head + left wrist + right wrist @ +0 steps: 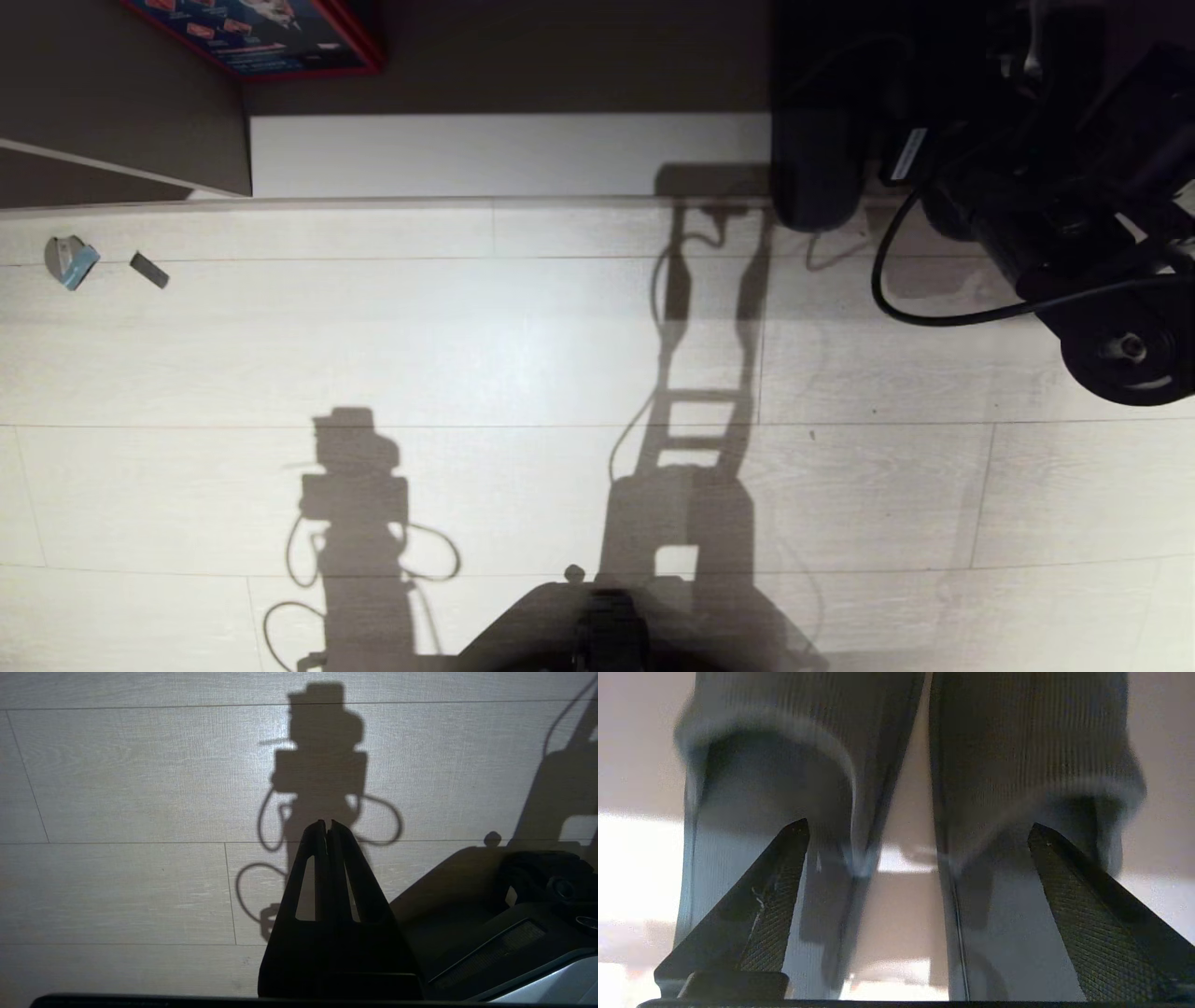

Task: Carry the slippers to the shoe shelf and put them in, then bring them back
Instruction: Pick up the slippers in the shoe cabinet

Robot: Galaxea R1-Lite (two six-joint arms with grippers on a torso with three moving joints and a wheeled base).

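Next, my right gripper should grab both slippers by their adjoining inner strap sides, to carry the pair together out of the shoe cabinet [504, 155].
The two dark slippers fill the right wrist view side by side, one [752, 784] and the other [1017, 756], each with a wide ribbed strap, a narrow gap between them. My right gripper [917, 823] is open, one finger over each footbed near the strap openings. In the head view the right arm [1055, 215] reaches in at the far right, and a dark rounded slipper end [814, 177] sits at the front edge of the shoe shelf's pale base board [504, 154]. My left gripper [328, 823] is shut and empty, parked over the floor.
A grey-brown partition [121, 103] bounds the cubby on the left, with a red-edged printed box [261, 33] above. A small blue-grey object [70, 261] and a dark chip [149, 271] lie on the plank floor. A black cable [934, 313] loops below the right arm.
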